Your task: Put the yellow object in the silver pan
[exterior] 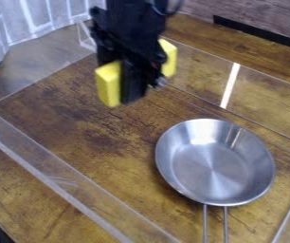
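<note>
The yellow block hangs high above the table, short of the silver pan [216,161], so my gripper needs to hold it and move about 6 cm across, toward the pan, before letting go.
My black gripper [133,74] hangs above the wooden table at the upper middle, shut on the yellow object [110,84]. The yellow block shows on both sides of the fingers, held off the table; its label is hidden. The silver pan [216,161] lies at the lower right, round, shiny and empty, with its thin handle [212,226] pointing toward the front edge. My gripper is up and to the left of the pan, apart from it.
A clear plastic wall [59,185] runs around the wooden tabletop [72,123]. A pale curtain [34,19] hangs at the back left. A dark wooden surface [255,14] lies behind the table.
</note>
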Motion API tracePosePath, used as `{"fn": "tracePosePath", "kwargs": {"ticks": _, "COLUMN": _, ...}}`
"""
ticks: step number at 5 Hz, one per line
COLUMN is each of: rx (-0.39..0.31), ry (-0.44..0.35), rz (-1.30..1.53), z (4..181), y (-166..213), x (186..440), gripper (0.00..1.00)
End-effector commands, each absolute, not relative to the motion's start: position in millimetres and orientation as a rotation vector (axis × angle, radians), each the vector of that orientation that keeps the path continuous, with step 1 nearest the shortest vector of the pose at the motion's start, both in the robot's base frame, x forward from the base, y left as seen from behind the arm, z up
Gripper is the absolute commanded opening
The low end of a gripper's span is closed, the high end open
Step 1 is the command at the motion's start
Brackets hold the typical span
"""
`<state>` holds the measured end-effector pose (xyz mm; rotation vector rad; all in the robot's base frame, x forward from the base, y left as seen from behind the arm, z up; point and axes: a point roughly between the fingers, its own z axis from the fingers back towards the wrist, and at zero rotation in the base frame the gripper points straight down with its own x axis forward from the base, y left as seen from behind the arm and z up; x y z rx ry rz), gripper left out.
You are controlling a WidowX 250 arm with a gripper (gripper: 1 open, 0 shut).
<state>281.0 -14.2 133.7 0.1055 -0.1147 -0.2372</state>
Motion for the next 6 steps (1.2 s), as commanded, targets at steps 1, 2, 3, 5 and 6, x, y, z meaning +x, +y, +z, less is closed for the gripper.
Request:
{"fn": "tracePosePath", "kwargs": {"ticks": 1, "rx": 0.109, "ry": -0.188, "rz": -0.257, "z": 153.1, "y": -38.8, "x": 283.3, "gripper": 0.00}}
{"fn": "tracePosePath", "kwargs": {"ticks": 2, "rx": 0.112, "ry": -0.196, "rz": -0.278, "z": 153.9, "y": -57.6, "x": 288.3, "gripper": 0.00}}
{"fn": "tracePosePath", "kwargs": {"ticks": 3, "rx": 0.116, "ry": -0.203, "rz": -0.291, "z": 151.3, "y": -71.3, "x": 292.2, "gripper": 0.00}}
{"fn": "tracePosePath", "kwargs": {"ticks": 5, "rx": 0.129, "ry": -0.191, "rz": -0.309, "z": 144.8, "y": -81.7, "x": 297.6, "gripper": 0.00}}
{"fn": "tracePosePath", "kwargs": {"ticks": 6, "rx": 0.125, "ry": -0.193, "rz": -0.306, "z": 139.4, "y": -88.7, "x": 298.1, "gripper": 1.00}}
